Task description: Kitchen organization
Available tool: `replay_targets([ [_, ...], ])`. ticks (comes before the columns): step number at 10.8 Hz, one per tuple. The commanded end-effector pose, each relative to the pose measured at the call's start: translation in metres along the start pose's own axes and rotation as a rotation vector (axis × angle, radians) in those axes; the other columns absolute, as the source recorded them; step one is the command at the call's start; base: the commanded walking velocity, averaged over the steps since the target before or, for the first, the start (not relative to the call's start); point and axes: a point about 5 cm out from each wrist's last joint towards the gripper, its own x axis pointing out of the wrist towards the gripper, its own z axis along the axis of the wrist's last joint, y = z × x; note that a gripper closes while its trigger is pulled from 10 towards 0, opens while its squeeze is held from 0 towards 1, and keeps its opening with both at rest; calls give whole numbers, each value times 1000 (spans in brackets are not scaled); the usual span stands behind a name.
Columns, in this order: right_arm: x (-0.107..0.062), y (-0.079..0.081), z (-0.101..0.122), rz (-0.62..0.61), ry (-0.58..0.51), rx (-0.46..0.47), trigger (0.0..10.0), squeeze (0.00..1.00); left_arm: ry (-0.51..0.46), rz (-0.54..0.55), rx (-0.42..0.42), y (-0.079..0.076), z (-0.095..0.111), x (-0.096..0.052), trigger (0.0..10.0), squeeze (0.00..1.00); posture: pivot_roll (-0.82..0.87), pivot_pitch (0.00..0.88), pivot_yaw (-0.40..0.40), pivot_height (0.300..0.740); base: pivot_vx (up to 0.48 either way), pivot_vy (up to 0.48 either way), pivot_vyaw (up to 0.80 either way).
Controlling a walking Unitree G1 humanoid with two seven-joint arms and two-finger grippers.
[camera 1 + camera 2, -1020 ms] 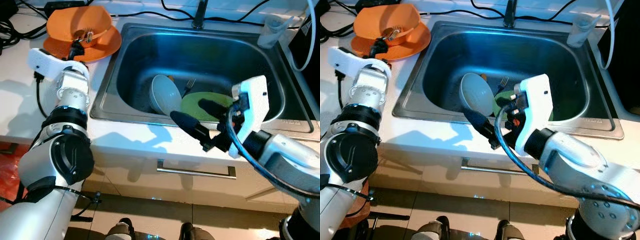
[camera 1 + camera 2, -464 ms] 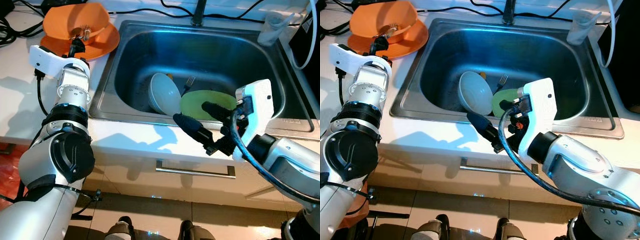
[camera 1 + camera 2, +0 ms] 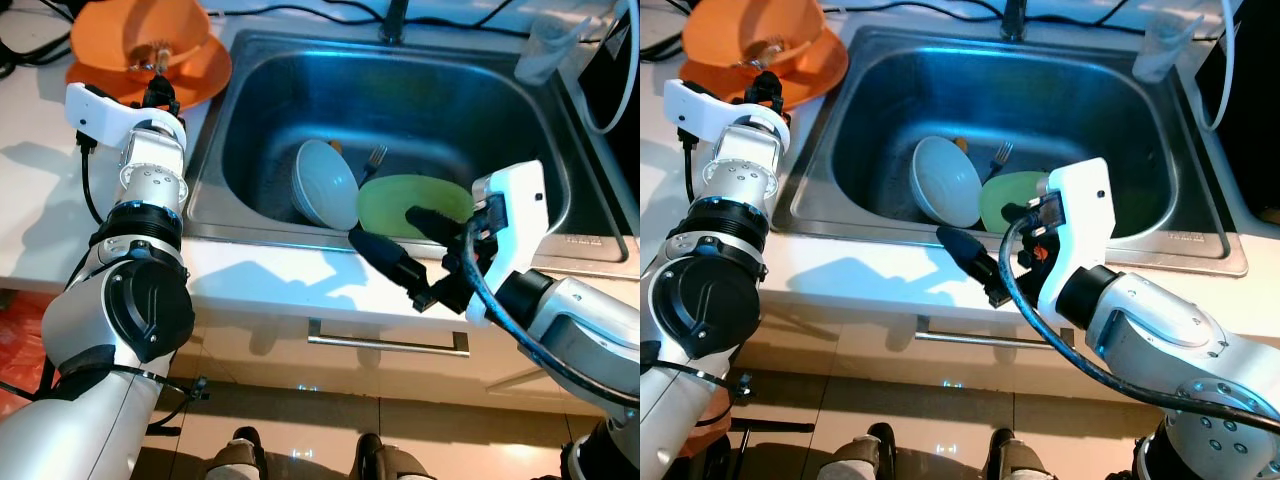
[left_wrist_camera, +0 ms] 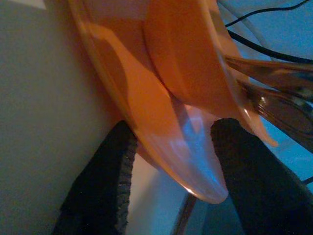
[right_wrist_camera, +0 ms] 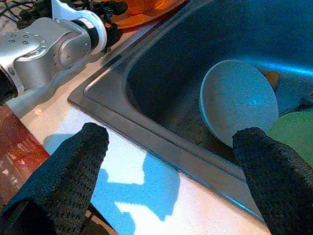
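The left gripper of the robot needs to grab the orange plate by its rim next, because the bowl of cutlery (image 3: 152, 52) covers the middle of the plate.
An orange bowl (image 3: 140, 35) holding metal cutlery (image 3: 152, 52) sits on an orange plate (image 3: 195, 75) on the counter left of the sink. My left gripper (image 3: 160, 95) is at the plate's near rim (image 4: 195, 181), open, one finger on each side of that rim. In the steel sink (image 3: 470, 110) lie a pale bowl (image 3: 325, 185) tipped on its side, a green plate (image 3: 395, 205) and a fork (image 3: 375, 160). My right gripper (image 3: 383, 225) hovers open over the sink's front edge with nothing between its fingers (image 5: 73, 166).
A faucet (image 3: 393, 20) stands at the back of the sink, a clear cup (image 3: 545, 50) at the back right, a black appliance (image 3: 622, 70) beyond it. Cables (image 3: 30, 45) run along the back of the counter. Below the counter edge is a drawer handle (image 3: 385, 340).
The whole view has shifted a little. My left gripper stays at the orange plate's rim. My right gripper has barely moved over the sink's front edge.
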Motion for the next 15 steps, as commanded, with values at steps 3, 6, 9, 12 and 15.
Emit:
replay_targets([
  [3,-4,0,2,-5,-3,-10,10000,0,286,219,-21,54,-68,-17,10000,0,-368,322,-61,740,0,0,0],
  [6,-5,1,2,-6,-2,-13,10000,0,294,215,-39,52,-73,-18,10000,0,-385,327,-62,740,0,0,0],
  [9,-6,3,0,-7,-1,-8,10000,0,341,167,-54,40,-88,-22,0,0,-388,327,-55,740,0,0,0],
  [12,-7,3,0,-14,0,-9,10000,0,348,162,-62,39,-91,-23,0,0,-395,329,-53,740,0,0,0],
  [15,-8,2,0,-21,2,-9,10000,0,347,159,-75,39,-91,-23,0,0,-406,328,-54,740,0,0,0],
])
